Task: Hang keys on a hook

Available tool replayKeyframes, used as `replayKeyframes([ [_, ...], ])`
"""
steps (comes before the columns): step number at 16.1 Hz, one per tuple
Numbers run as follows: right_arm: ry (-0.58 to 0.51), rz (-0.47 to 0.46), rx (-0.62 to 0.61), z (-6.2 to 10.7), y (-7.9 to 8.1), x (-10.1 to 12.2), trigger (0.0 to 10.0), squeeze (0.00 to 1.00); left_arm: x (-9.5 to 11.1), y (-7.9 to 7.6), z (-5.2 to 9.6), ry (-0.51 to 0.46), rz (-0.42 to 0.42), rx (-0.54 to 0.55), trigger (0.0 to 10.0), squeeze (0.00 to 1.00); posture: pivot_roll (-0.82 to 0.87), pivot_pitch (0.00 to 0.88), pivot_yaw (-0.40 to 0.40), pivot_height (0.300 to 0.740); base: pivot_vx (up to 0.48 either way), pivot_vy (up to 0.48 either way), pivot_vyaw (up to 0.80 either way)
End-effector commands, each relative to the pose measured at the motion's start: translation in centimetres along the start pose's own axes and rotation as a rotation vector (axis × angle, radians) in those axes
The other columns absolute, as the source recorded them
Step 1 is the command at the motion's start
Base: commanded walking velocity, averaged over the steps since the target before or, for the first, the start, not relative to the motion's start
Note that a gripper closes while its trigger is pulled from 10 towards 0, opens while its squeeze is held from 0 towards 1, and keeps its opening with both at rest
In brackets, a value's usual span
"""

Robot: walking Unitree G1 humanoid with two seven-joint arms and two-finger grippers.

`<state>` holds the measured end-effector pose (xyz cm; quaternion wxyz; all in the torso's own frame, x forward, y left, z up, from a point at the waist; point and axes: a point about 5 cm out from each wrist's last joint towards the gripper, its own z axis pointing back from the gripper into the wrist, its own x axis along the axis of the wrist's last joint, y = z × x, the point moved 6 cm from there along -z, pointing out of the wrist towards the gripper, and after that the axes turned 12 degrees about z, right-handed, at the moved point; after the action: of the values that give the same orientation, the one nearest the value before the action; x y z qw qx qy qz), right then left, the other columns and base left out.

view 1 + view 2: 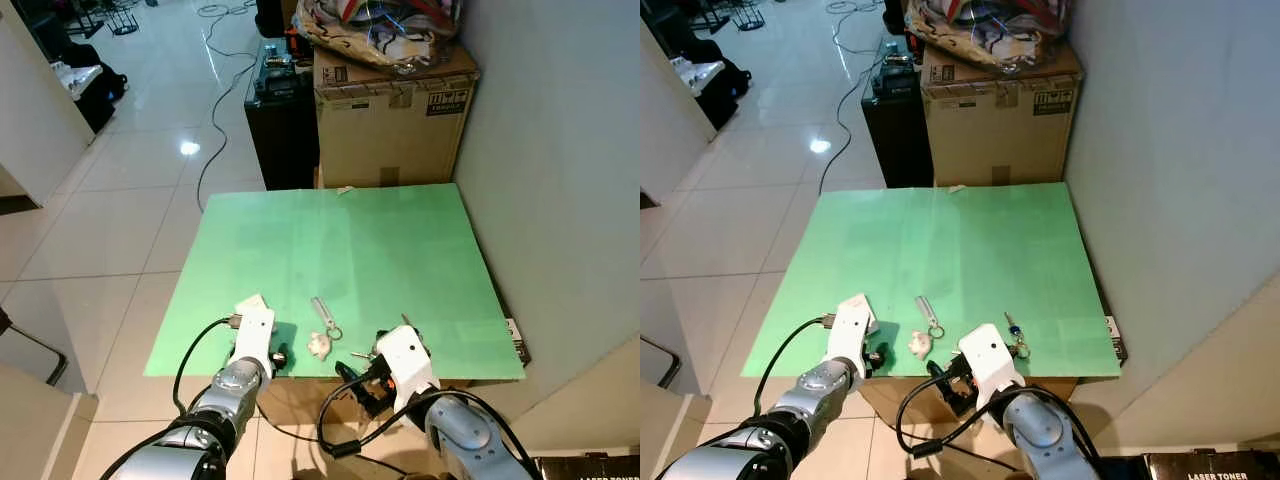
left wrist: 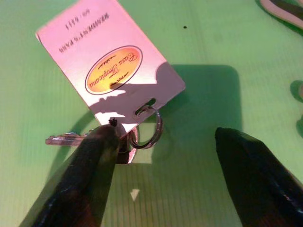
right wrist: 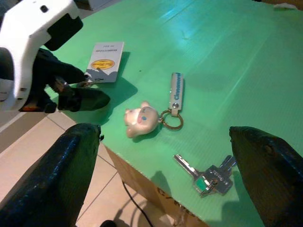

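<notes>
The left gripper grabs the set of keys by its metal ring next, which stands tilted up while the white card tag lies flat.
Three key sets lie near the front edge of the green table. A white card tag carries a ring and a silver key. My left gripper is open just over that ring, one finger above the key. To the right lie a white strap fob with a pale animal charm, and a silver key bunch. My right gripper hangs open at the table's front edge, facing these.
A cardboard box heaped with bags and a black cabinet stand behind the table. A grey wall runs along the right side. Tiled floor with a cable spreads to the left.
</notes>
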<state>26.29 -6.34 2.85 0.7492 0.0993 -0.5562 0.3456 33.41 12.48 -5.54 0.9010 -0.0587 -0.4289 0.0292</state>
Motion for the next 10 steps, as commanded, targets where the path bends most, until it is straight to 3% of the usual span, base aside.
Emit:
replayKeyframes([
  [1,0.0,0.009,0.02,0.2,0.5,0.2,10.0,0.0,-0.4,0.6,0.0,0.019,0.013,0.022,0.3,0.0,-0.37,0.135,0.151,0.74,0.0,0.0,0.0],
  [4,0.007,0.005,0.024,0.4,0.9,0.2,10.0,0.0,-0.5,1.7,0.1,0.029,0.042,0.055,0.0,0.0,-0.37,0.138,0.158,0.74,0.0,0.0,0.0],
  [10,0.009,-0.008,0.015,0.2,1.0,0.1,10.0,0.0,-0.8,1.9,0.2,0.032,0.02,0.046,0.0,0.0,-0.37,0.129,0.174,0.74,0.0,0.0,0.0],
])
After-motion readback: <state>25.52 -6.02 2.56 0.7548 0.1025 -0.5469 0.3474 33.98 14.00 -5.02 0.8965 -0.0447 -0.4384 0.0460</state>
